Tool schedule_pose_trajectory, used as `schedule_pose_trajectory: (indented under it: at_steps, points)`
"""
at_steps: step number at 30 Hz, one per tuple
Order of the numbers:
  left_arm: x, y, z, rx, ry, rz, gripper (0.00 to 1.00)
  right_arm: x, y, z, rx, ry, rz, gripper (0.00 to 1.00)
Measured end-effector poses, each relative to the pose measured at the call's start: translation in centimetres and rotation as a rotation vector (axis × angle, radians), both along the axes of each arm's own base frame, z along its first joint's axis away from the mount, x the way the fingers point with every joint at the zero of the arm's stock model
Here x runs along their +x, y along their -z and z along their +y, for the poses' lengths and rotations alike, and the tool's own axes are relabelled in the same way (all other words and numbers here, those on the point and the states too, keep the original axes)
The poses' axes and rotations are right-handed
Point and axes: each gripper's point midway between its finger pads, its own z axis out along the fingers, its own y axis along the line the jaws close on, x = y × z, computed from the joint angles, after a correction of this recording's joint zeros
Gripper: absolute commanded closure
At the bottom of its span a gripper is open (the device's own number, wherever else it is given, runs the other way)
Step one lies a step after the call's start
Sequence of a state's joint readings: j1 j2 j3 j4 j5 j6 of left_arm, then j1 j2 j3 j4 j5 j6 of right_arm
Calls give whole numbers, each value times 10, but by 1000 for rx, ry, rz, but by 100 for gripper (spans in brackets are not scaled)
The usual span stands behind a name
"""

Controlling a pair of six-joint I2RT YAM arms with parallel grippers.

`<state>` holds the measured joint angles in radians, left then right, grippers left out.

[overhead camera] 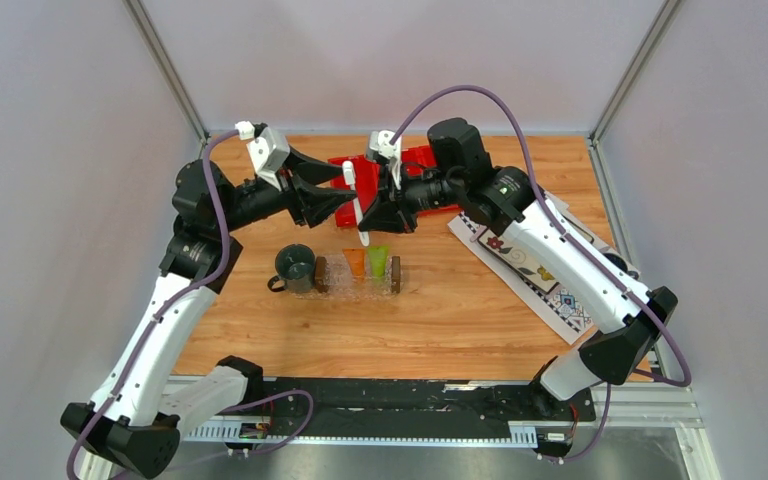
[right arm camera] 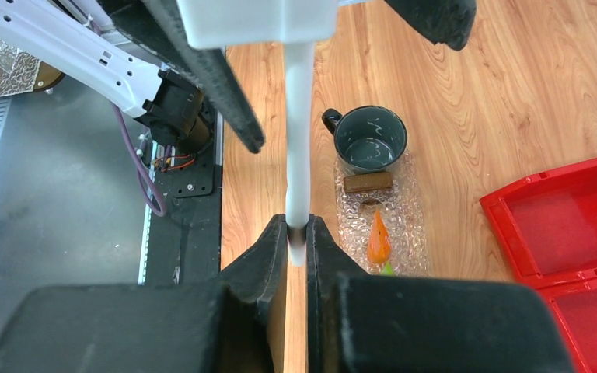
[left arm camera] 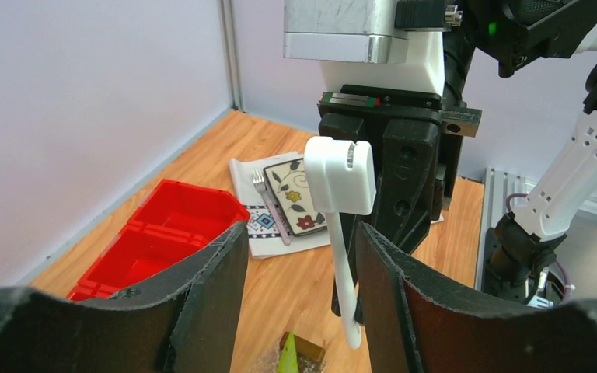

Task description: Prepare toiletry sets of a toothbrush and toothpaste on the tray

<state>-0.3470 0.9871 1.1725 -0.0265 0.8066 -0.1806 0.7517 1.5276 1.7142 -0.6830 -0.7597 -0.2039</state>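
Observation:
My left gripper is ready to close on the handle. The left wrist view has the handle between my fingers just below its broad white end, so it would hold the handle if it closed now.
The white toothbrush [overhead camera: 359,208] [left arm camera: 342,264] [right arm camera: 298,140] hangs nearly upright above the tray, broad white end up. My right gripper [overhead camera: 371,228] [right arm camera: 298,229] is shut on its lower end. My left gripper [overhead camera: 338,200] [left arm camera: 299,233] is open, its fingers on either side of the handle, which runs close to the right-hand finger [left arm camera: 389,295]; I cannot tell whether they touch. The clear tray [overhead camera: 340,286] [right arm camera: 404,225] holds the orange toothpaste [overhead camera: 356,262] [right arm camera: 378,237] and the lime green toothpaste [overhead camera: 377,260] [left arm camera: 288,357] side by side.
A dark mug [overhead camera: 295,265] [right arm camera: 369,144] stands against the tray's left end. The red bin [overhead camera: 420,158] [left arm camera: 155,233] [right arm camera: 567,225] sits behind the grippers. A patterned cloth [overhead camera: 540,275] [left arm camera: 260,229] with a fork [left arm camera: 268,202] lies at the right.

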Motion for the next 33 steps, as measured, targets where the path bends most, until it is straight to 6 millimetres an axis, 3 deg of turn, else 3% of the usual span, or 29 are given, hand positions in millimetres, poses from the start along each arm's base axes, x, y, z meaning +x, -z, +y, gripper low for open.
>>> schedule_pose_trajectory:
  at_steps: [12,15,16,19,21,28,33]
  points:
    - [1,6,-7,-54,42,46,57,-1,0,1,1,-3,-2,100]
    - [0,7,-8,-64,54,55,72,-1,0,1,0,-1,-3,100]
    - [-2,7,-9,-65,62,57,83,0,1,1,-1,2,-4,100]
    - [-5,7,-10,-71,81,72,100,2,3,1,-3,9,-8,99]
    - [-7,6,-11,-75,92,82,100,3,3,2,-1,10,-16,94]
    - [-5,12,-9,-72,72,76,100,5,5,1,-8,15,-29,56]
    - [7,32,5,-56,-18,78,100,3,7,-5,-27,32,-48,46]
